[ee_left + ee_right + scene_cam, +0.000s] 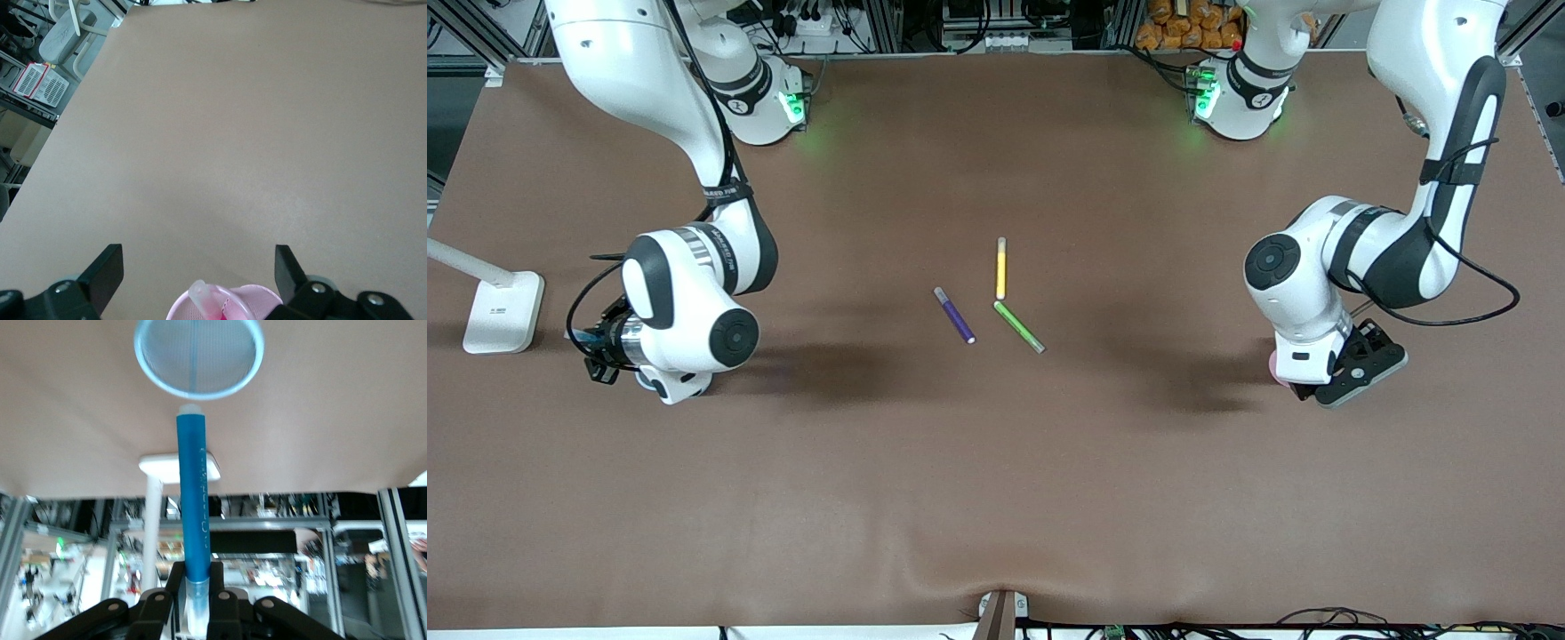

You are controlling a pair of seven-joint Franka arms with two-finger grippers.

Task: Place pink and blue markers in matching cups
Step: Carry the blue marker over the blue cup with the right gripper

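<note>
My right gripper has to keep the blue marker and should lower it about 7 cm toward the blue cup before letting go, because the marker's end [190, 412] is short of the cup's rim [199, 395] in the wrist view.
My left gripper [199, 268] is open over the pale pink cup [250, 301], its fingers [101, 272] spread wide on either side. The pink marker [208, 300] leans inside that cup with its pale end up, touching neither finger. In the front view only a sliver of the pink cup [1272, 365] shows beside the left gripper [1356, 372]. My right gripper [193, 587] is shut on the blue marker [193, 507], whose free end points at the pale blue cup [199, 357], just short of its rim. That right gripper [594, 349] is at the right arm's end of the table.
Yellow [1001, 267], dark purple [954, 315] and green [1019, 326] markers lie together mid-table. A white lamp base [503, 311] stands beside the right gripper, at the table's edge.
</note>
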